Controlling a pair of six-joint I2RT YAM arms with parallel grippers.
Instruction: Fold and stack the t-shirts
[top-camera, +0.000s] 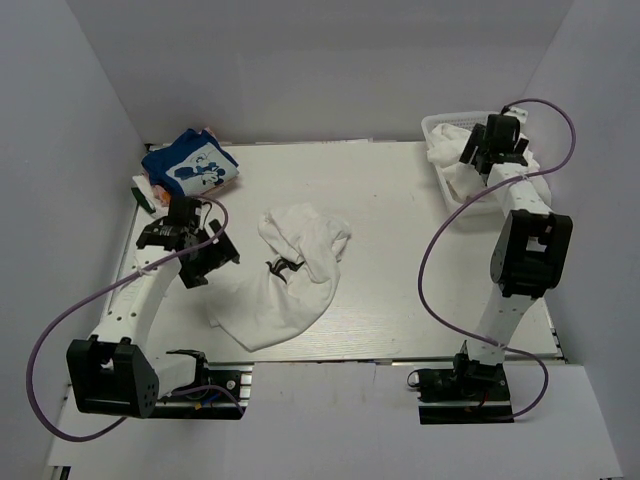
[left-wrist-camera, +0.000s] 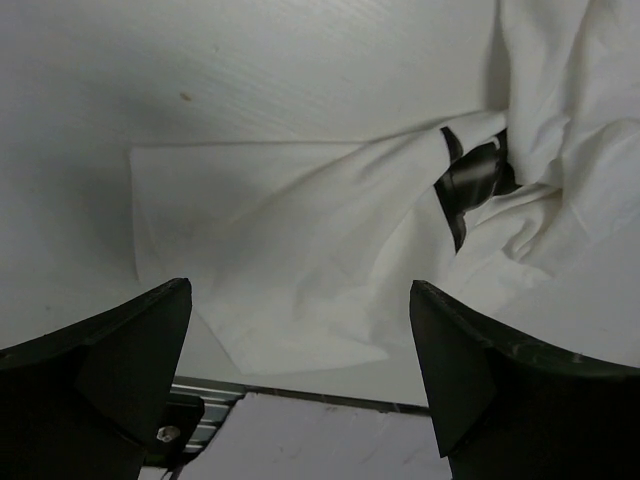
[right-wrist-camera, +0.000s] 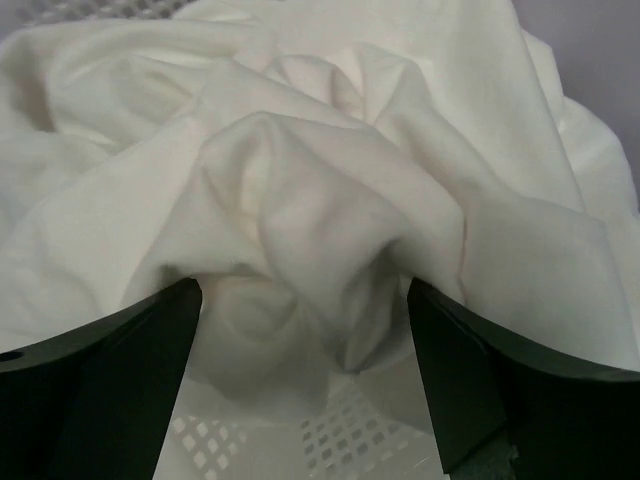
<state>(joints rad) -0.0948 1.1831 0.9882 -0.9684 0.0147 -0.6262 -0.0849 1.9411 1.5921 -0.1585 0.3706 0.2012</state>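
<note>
The robot's left gripper will next grab the flat outer end of the crumpled white t-shirt (top-camera: 290, 275), away from the dark print. It will then spread the shirt for folding.
A crumpled white t-shirt (top-camera: 290, 275) with a small dark print lies in the middle of the table; it also shows in the left wrist view (left-wrist-camera: 330, 240). A folded blue t-shirt (top-camera: 190, 165) with a white cartoon graphic lies at the back left. My left gripper (top-camera: 208, 258) is open and empty just left of the white shirt, above the table. My right gripper (top-camera: 478, 150) is open over the white mesh basket (top-camera: 440, 125), with white t-shirt cloth (right-wrist-camera: 300, 190) bunched between its fingers, not clamped.
The basket's mesh wall (right-wrist-camera: 340, 440) shows under the right gripper. A small green and white object (top-camera: 145, 190) lies beside the blue shirt at the table's left edge. Purple cables loop from both arms. The table's near edge (left-wrist-camera: 300, 395) lies just below the left gripper.
</note>
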